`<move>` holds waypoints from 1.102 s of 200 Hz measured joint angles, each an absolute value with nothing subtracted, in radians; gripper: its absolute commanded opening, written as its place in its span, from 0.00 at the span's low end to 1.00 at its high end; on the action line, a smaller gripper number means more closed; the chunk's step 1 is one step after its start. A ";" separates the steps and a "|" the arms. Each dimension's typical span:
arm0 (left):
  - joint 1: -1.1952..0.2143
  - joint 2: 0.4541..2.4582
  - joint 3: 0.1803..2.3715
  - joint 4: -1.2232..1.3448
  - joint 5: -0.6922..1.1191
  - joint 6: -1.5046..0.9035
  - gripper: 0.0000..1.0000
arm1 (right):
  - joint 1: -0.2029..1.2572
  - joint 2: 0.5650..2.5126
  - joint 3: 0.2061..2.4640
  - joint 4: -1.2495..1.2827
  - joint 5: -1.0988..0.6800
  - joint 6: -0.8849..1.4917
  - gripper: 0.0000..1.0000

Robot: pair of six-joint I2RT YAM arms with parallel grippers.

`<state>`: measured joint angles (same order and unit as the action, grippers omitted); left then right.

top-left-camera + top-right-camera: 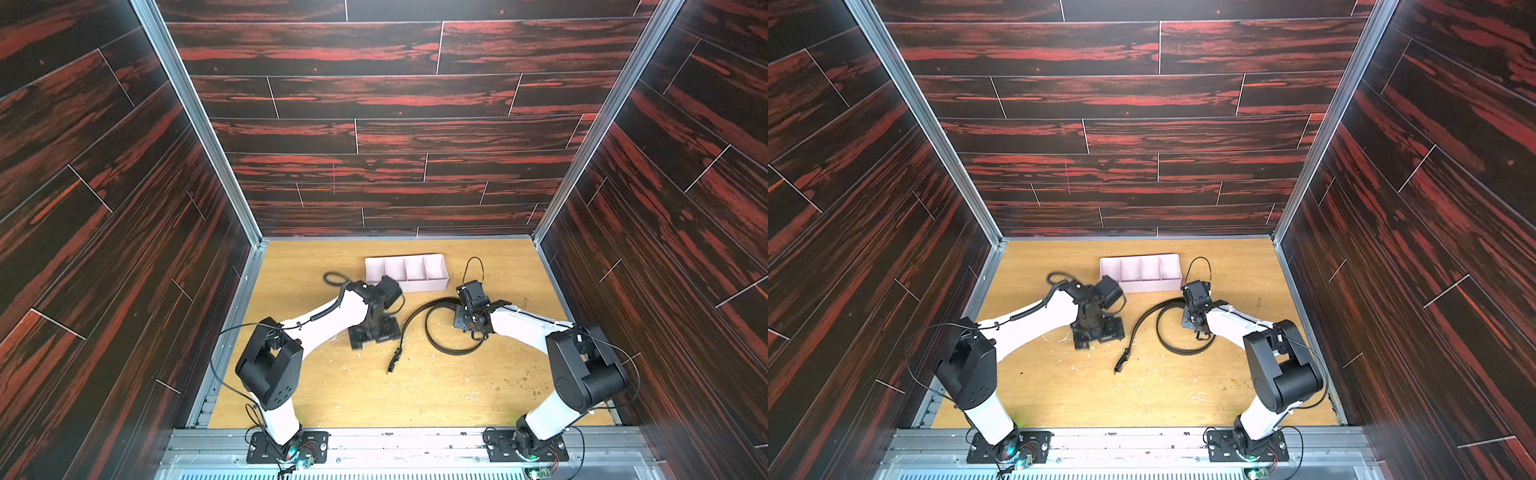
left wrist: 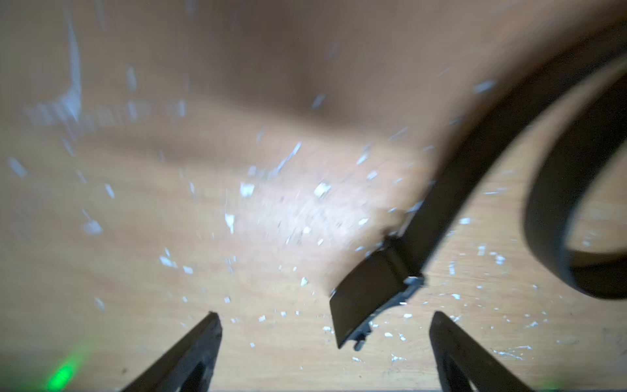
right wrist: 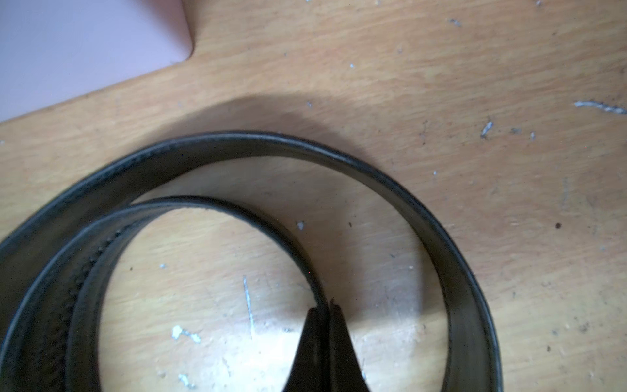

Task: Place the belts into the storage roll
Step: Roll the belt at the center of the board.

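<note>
Next, my left gripper grabs the belt's tail behind the buckle, strap on edge, to coil the belt for the storage roll.
The black belt (image 1: 409,324) lies on the wooden table as a loose coil with a tail, in both top views (image 1: 1138,320). Its buckle (image 2: 369,288) rests on the table, loose, just ahead of my left gripper (image 2: 325,314). That gripper is open, with its fingers wide apart and nothing between them. My right gripper (image 3: 327,305) is shut on the inner end of the belt's coil (image 3: 424,217), which stands on edge around it. The pale pink storage box (image 1: 419,286) sits behind both grippers, and all of its compartments look empty.
White flecks and scratches cover the table (image 1: 415,395). Dark wood-look walls close in the left, right and back sides. The arms' thin black cables (image 1: 332,277) loop beside the storage box (image 1: 1150,286). A corner of the storage box (image 3: 84,44) shows in the right wrist view.
</note>
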<state>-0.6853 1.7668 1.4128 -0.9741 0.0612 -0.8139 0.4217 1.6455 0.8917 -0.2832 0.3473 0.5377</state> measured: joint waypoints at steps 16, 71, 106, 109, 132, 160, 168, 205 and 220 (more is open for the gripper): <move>-0.685 1.783 1.457 -0.969 0.064 -0.685 0.79 | 0.421 1.642 0.892 -0.285 0.337 0.530 0.00; -0.690 2.073 1.707 -1.033 0.080 -0.421 0.56 | 0.420 1.616 0.874 -0.300 0.309 0.519 0.00; -0.693 2.167 1.790 -1.049 0.070 -0.368 0.53 | 0.420 1.609 0.859 -0.290 0.298 0.523 0.00; -0.693 2.172 1.800 -1.051 0.070 -0.365 0.53 | 0.420 1.609 0.858 -0.289 0.298 0.523 0.00; -0.695 2.219 1.895 -1.062 0.081 -0.355 0.48 | 0.420 1.609 0.858 -0.289 0.295 0.523 0.00; -0.701 2.248 1.943 -1.073 0.086 -0.351 0.50 | 0.420 1.609 0.858 -0.290 0.295 0.523 0.00; -0.702 2.250 1.943 -1.074 0.086 -0.351 0.51 | 0.420 1.609 0.859 -0.291 0.295 0.523 0.00; -0.715 2.252 1.939 -1.058 0.085 -0.348 0.51 | 0.420 1.609 0.862 -0.294 0.295 0.523 0.00; -0.722 2.257 1.939 -1.052 0.085 -0.346 0.47 | 0.420 1.609 0.866 -0.300 0.294 0.522 0.00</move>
